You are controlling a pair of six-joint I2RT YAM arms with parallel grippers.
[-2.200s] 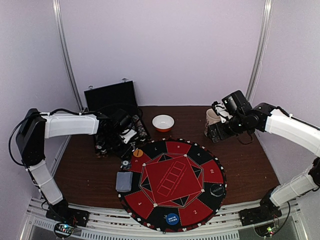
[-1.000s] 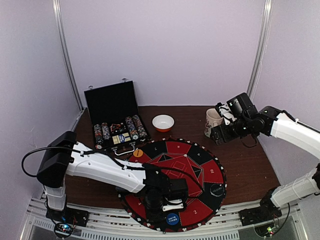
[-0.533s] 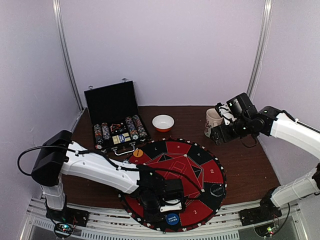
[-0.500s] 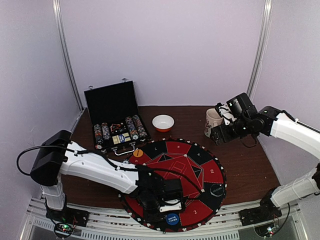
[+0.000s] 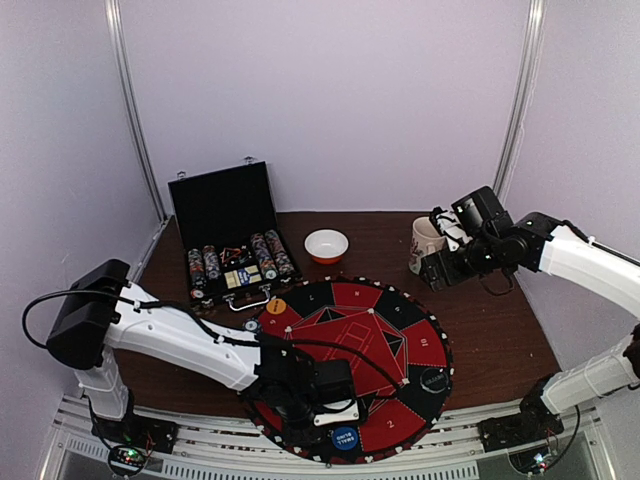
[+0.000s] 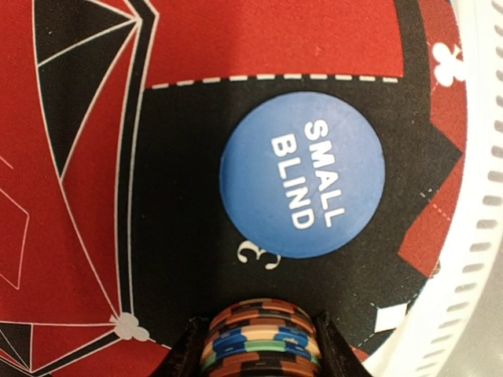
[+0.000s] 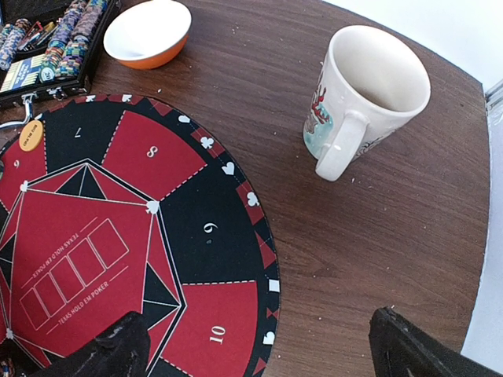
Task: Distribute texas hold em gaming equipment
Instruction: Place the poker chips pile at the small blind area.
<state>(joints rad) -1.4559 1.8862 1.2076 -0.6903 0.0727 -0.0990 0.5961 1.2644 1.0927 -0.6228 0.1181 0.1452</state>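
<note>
My left gripper holds the stack close above the mat and needs to open, as the stack would land on the black sector beside the blue disc (image 5: 343,437).
My left gripper (image 5: 318,402) is shut on a stack of poker chips (image 6: 263,336) striped orange, blue, green and black. It hangs low over the near black sector of the round red-and-black mat (image 5: 400,330), right beside the blue SMALL BLIND disc (image 6: 302,174) lying there. That blue disc (image 5: 343,437) sits at the mat's near rim. An orange disc (image 5: 276,306) lies at the mat's far left and a black disc (image 5: 432,379) at its right. More chips (image 5: 235,265) fill the open black briefcase (image 5: 225,205). My right gripper (image 5: 440,268) is open and empty, high above the mat's far right edge.
An orange-and-white bowl (image 5: 326,245) stands behind the mat, next to the briefcase. A white mug (image 5: 425,243) stands on the brown table at the far right, close to my right gripper. In the right wrist view the mug (image 7: 365,86) is upright and looks empty.
My left gripper has left the briefcase and come over the mat's near side with the chip stack, then drifted slightly left. The right arm has barely moved.
</note>
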